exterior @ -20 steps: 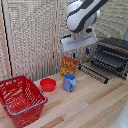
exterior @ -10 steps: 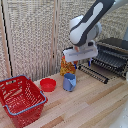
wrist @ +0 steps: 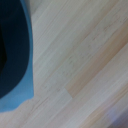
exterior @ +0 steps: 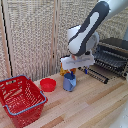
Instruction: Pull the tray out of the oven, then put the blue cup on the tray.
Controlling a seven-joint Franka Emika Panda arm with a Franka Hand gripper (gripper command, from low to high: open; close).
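My gripper picks up the cup by its rim [exterior: 69, 78] [wrist: 28, 45] next, to set the blue cup on the pulled-out tray.
The blue cup [exterior: 69, 83] stands upright on the wooden table, to the exterior view's left of the oven [exterior: 114, 54]. My gripper [exterior: 72, 74] hangs straight over the cup, right at its rim, and its fingers are wide open. The wrist view is filled on one side by the cup's blue wall [wrist: 22, 60] and dark inside, with bare wood beside it. The dark barred tray [exterior: 101, 71] sticks out of the oven's open front, low over the table.
A shallow red bowl [exterior: 48, 84] sits just to the exterior view's left of the cup. A red wire basket [exterior: 19, 98] stands at the near left. A small yellow object [exterior: 63, 72] is behind the cup. A slatted screen backs the table.
The arm has come down and a little toward the exterior view's left, bringing the gripper from well above the cup to its rim. The cup, bowl and basket have not moved.
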